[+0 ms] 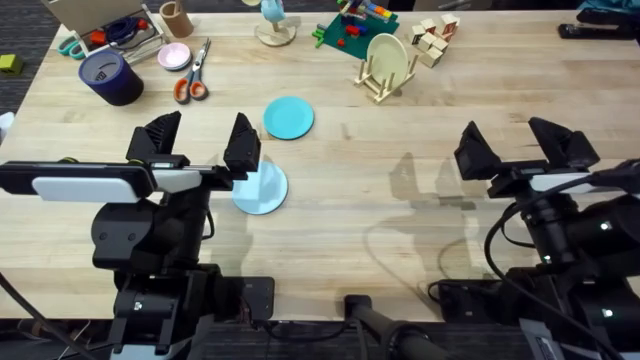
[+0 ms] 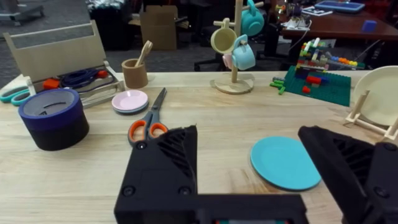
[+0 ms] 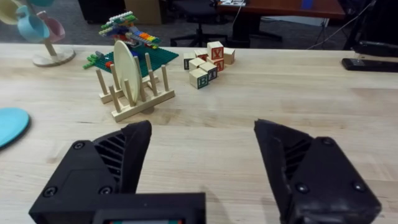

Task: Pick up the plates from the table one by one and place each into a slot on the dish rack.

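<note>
The light blue plate lies flat with a broad round side [image 1: 263, 189]. My left gripper grabs the plate's thin outer edge [image 1: 236, 197] next, where two plate sides meet the fingertips.
A turquoise plate [image 1: 288, 118] lies flat on the table [image 1: 400, 220], left of centre; it is also in the left wrist view [image 2: 285, 163] and at the edge of the right wrist view [image 3: 9, 124]. A pale light blue plate [image 1: 264, 190] lies nearer the front, partly hidden under my left gripper [image 1: 200, 142], which hangs open above it. The wooden dish rack [image 1: 378, 80] stands at the back centre with a cream plate [image 1: 386, 55] upright in a slot. My right gripper [image 1: 520, 148] is open and holds nothing, well to the right of both plates.
Orange-handled scissors [image 1: 190, 75], a small pink dish [image 1: 175, 55] and a dark blue roll [image 1: 110, 78] sit at the back left. A mug tree [image 1: 275, 28], a green block board [image 1: 350, 30] and wooden blocks [image 1: 435, 42] line the far edge.
</note>
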Controlling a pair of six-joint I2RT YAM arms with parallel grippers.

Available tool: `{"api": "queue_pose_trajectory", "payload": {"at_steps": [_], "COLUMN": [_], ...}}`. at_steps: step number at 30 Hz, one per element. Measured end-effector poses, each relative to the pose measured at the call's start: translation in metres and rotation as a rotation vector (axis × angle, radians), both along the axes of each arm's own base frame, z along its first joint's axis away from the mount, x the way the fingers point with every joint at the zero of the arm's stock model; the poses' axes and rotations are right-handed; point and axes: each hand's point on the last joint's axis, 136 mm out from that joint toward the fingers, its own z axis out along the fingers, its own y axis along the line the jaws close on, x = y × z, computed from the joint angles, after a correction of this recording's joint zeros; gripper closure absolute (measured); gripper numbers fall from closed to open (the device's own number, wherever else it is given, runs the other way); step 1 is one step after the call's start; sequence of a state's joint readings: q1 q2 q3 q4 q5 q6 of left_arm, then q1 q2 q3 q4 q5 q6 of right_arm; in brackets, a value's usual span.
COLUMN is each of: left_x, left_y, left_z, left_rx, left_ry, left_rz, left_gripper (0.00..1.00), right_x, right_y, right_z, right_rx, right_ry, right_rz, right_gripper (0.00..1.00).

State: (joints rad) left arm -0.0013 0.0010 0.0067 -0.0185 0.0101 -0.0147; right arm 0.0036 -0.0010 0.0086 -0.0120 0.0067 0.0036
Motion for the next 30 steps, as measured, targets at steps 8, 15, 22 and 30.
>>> {"api": "queue_pose_trajectory", "payload": {"at_steps": [8, 15, 22, 30], "left_x": [0.000, 0.000, -0.005, -0.027], "left_y": [0.000, 0.000, 0.000, 0.000], "left_z": [0.000, 0.010, 0.024, 0.065], "left_rx": [0.000, 0.000, 0.000, 0.001], "left_ry": [-0.001, -0.039, -0.026, 0.068], "left_rz": [0.000, 0.000, 0.000, 0.001], "left_gripper": [0.008, 0.007, 0.007, 0.007], "right_x": [0.000, 0.001, -0.002, -0.014], "right_y": [0.000, 0.000, 0.000, 0.000], "right_z": [-0.002, 0.012, 0.035, 0.094], "right_rx": [0.000, 0.000, 0.000, 0.001], "right_ry": [0.007, -0.049, -0.106, -0.112], "right_rz": [0.000, 0.001, 0.001, 0.003], "right_gripper": [0.006, 0.005, 0.005, 0.006]}}
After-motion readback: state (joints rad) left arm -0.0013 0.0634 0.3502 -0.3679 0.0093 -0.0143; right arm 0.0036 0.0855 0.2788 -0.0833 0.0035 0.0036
